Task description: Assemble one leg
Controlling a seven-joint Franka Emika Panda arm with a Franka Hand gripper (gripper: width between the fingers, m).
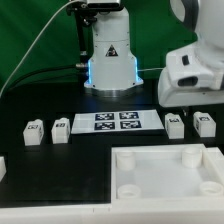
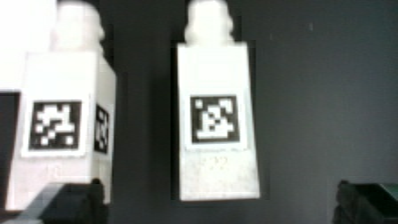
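Note:
My gripper goes lower, before closing on the centred white leg. In the wrist view my fingers stop above the leg, short of the leg's side with the marker.
In the wrist view two white legs lie side by side on the black table, marker faces up. One leg [image 2: 217,110] sits centred between my fingers, the other [image 2: 63,115] lies beside it near one fingertip [image 2: 71,203]. My gripper [image 2: 217,205] is open and empty above them. In the exterior view the white arm [image 1: 190,72] hangs over the right pair of legs [image 1: 174,125] [image 1: 204,123]; its fingers are not clear there. Two more legs [image 1: 33,133] [image 1: 60,130] lie at the exterior view's left.
The marker board [image 1: 115,122] lies between the two pairs of legs. A large white square panel [image 1: 165,172] with round corner sockets lies at the front. The robot base [image 1: 108,60] stands behind the board. A white piece [image 1: 2,165] shows at the left edge.

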